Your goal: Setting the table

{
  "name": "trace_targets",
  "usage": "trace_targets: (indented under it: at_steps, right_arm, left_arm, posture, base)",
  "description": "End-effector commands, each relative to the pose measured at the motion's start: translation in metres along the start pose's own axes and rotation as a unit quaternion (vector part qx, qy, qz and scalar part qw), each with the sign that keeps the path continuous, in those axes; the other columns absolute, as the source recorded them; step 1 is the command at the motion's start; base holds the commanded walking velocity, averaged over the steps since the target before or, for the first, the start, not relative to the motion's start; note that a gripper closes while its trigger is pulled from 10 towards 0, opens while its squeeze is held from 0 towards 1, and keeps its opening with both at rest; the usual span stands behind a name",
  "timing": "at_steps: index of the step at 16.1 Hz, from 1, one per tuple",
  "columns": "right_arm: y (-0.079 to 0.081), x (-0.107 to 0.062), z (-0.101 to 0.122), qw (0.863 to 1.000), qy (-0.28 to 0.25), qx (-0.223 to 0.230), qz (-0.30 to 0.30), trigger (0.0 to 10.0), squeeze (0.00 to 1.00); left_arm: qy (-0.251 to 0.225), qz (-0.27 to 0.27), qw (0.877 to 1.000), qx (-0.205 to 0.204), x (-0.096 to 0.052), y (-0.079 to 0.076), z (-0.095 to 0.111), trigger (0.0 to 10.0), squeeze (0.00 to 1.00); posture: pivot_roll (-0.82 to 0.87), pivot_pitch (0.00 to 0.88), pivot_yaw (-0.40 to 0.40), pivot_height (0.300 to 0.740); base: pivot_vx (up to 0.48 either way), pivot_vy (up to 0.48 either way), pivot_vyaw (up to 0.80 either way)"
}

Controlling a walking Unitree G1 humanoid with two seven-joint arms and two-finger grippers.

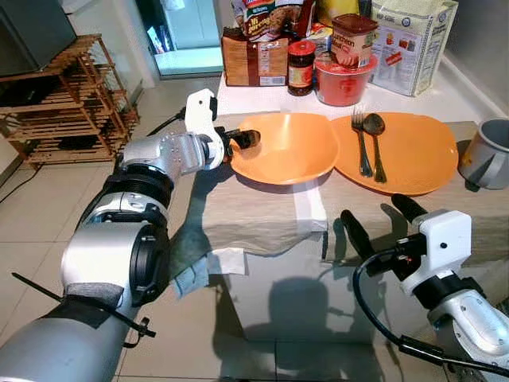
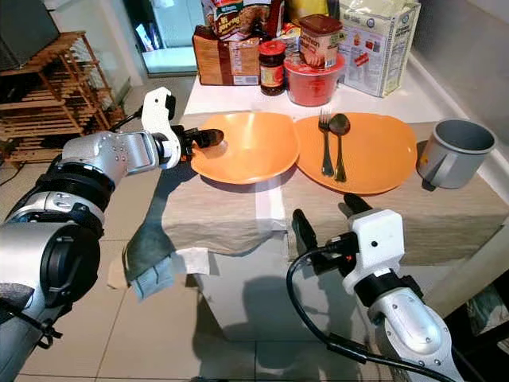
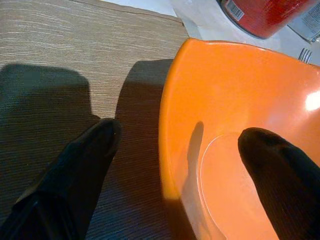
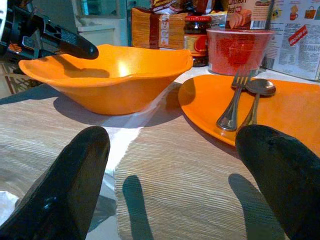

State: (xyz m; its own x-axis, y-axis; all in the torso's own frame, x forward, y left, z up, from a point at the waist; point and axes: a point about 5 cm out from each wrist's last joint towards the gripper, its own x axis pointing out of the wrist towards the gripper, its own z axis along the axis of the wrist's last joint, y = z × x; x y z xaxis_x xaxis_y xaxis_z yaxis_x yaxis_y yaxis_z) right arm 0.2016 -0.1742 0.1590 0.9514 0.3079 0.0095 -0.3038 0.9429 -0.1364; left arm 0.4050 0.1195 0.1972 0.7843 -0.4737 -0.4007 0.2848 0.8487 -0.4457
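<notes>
The bowl's body spreads far wider than my fingers open, so my left gripper should next grab the bowl by its thin rim facing away from the plate (image 1: 413, 155).
An orange bowl (image 1: 290, 151) and an orange plate (image 1: 413, 155) sit side by side on a beige runner (image 1: 262, 211). A fork (image 1: 362, 143) and a spoon (image 1: 375, 143) lie on the plate's left part. My left gripper (image 1: 241, 142) is open at the bowl's left rim. In the left wrist view one finger (image 3: 270, 160) is inside the bowl (image 3: 235, 100) and the other finger (image 3: 85, 155) is outside over the runner. My right gripper (image 1: 372, 208) stands open above the runner's front edge, facing the plate (image 4: 280, 110), holding nothing.
A grey cup (image 1: 487, 153) stands at the right end of the runner. A jar (image 1: 301, 68), a red tub (image 1: 343, 76), boxes and a bag (image 1: 413, 44) crowd the back. A grey cloth (image 1: 191, 263) hangs off the table's front left. A wooden rack (image 1: 67, 103) stands left.
</notes>
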Motion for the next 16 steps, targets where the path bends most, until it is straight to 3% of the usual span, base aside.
trace_targets:
  at_steps: [1,2,3,4,5,6,7,9,16]
  right_arm:
    - [0.0026,0.0013,-0.0012,1.0,0.006,0.005,0.003,10.0,0.0]
    - [0.003,0.001,-0.0013,1.0,0.006,0.005,0.003,10.0,0.0]
    - [0.0033,0.0007,-0.0014,1.0,0.006,0.006,0.003,10.0,0.0]
    - [0.0036,0.0005,-0.0018,1.0,0.007,0.006,0.003,10.0,0.0]
    - [0.0038,0.0004,-0.002,1.0,0.008,0.006,0.003,10.0,0.0]
    - [0.0037,0.0003,-0.0025,1.0,0.009,0.006,0.003,10.0,0.0]
    - [0.0036,0.0004,-0.0026,1.0,0.009,0.006,0.003,10.0,0.0]
    - [0.004,0.0007,-0.0032,1.0,0.009,0.006,0.004,10.0,0.0]
    - [0.0062,0.0025,-0.0055,1.0,0.01,0.008,0.009,10.0,0.0]
  left_arm:
    - [0.004,0.005,1.0,0.012,0.0002,-0.0003,0.0012,10.0,0.0]
    - [0.003,0.01,1.0,0.014,0.0001,0.0008,0.0013,10.0,0.0]
    - [0.002,0.01,1.0,0.017,-0.0001,0.0012,0.0015,4.8,0.0]
    - [0.002,0.011,1.0,0.019,-0.0001,0.0014,0.0016,3.1,0.0]
    - [0.002,0.011,1.0,0.019,-0.0001,0.0015,0.0016,3.1,0.0]
    - [0.003,0.014,1.0,0.022,-0.0004,0.0022,0.002,9.1,0.0]
    - [0.003,0.015,1.0,0.024,-0.0006,0.0025,0.0023,4.5,0.0]
    - [0.011,0.018,0.999,0.033,-0.0008,0.0032,0.0013,0.0,0.0]
    - [0.024,0.013,0.998,0.049,0.0005,0.0009,-0.0009,0.0,0.0]
  posture:
    - [-0.26,0.021,0.132,0.74]
    - [-0.26,0.022,0.134,0.74]
    - [-0.26,0.023,0.135,0.74]
    - [-0.26,0.023,0.135,0.74]
    - [-0.26,0.024,0.136,0.74]
    - [-0.26,0.023,0.137,0.74]
    - [-0.26,0.022,0.137,0.74]
    - [-0.26,0.019,0.138,0.74]
    - [-0.25,0.01,0.14,0.74]
  base:
    - [0.0,0.0,0.0]
    - [0.0,0.0,0.0]
    - [0.0,0.0,0.0]
    - [0.0,0.0,0.0]
    - [0.0,0.0,0.0]
    - [0.0,0.0,0.0]
    - [0.0,0.0,0.0]
    - [0.0,0.0,0.0]
    - [0.0,0.0,0.0]
